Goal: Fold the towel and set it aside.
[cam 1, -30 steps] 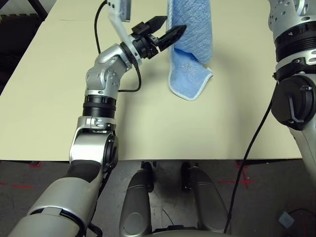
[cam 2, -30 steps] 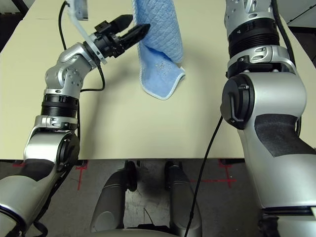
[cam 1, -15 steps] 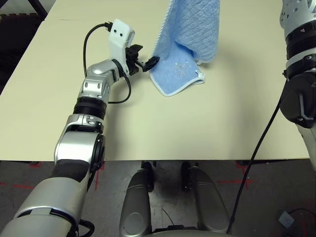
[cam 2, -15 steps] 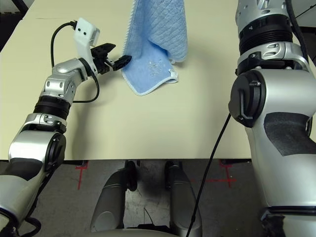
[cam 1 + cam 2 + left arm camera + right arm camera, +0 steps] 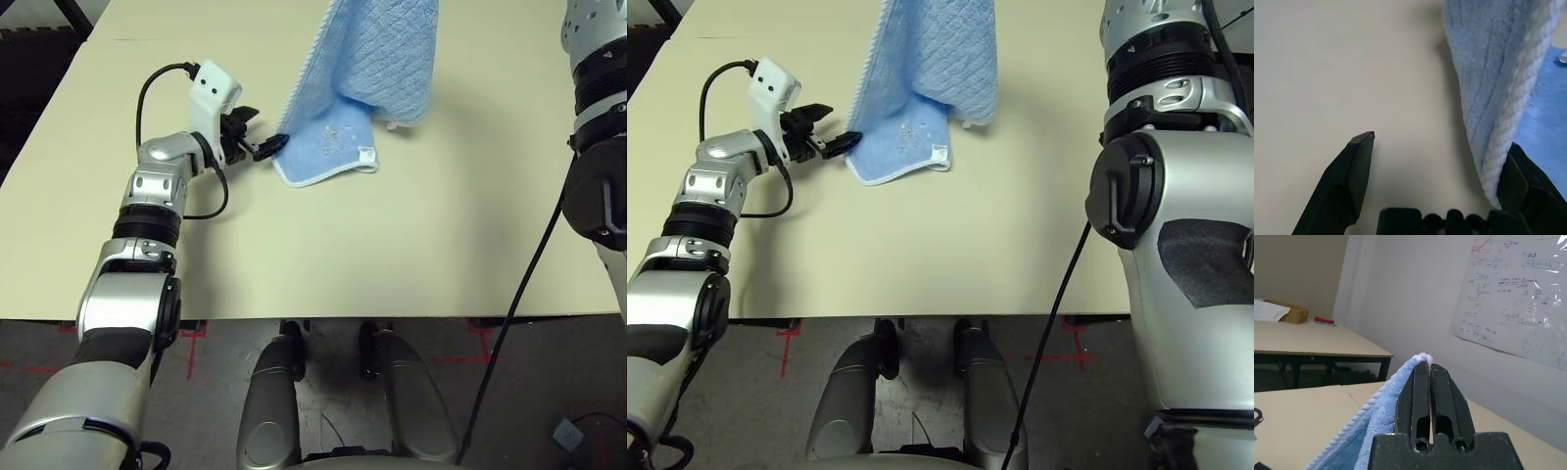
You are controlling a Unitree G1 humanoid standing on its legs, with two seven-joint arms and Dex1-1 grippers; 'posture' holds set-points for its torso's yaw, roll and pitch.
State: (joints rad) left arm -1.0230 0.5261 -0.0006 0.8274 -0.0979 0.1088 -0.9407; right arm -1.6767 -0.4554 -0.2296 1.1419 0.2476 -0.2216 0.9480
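I should next use my left gripper to grab the towel by its lower corner (image 5: pixel 280 147) and fold it, since the towel's corded edge (image 5: pixel 302 86) hangs down between the open fingers.
The light blue towel (image 5: pixel 377 59) hangs down from above, and its lower end (image 5: pixel 901 147) rests on the table with the white tag (image 5: pixel 367 155) at its corner. At the top edge of the towel (image 5: pixel 1383 409) my right gripper (image 5: pixel 1423 366) is shut on it. Low over the table by the towel's lower left edge, my left gripper (image 5: pixel 266 127) stands open. The towel's corded edge (image 5: pixel 1501 161) lies between its fingers, right beside one finger (image 5: pixel 1520 176), while the other finger (image 5: pixel 1354 166) stands apart over bare table.
The beige table (image 5: pixel 294 245) runs wide to the left and front of the towel, with its front edge (image 5: pixel 323 317) near my body. A black cable (image 5: pixel 157 83) loops off my left wrist. My right arm (image 5: pixel 1166 147) stands tall at the right.
The towel's lower end still lies on the table, drawn leftward. My left gripper has moved left and lower with that edge, staying open.
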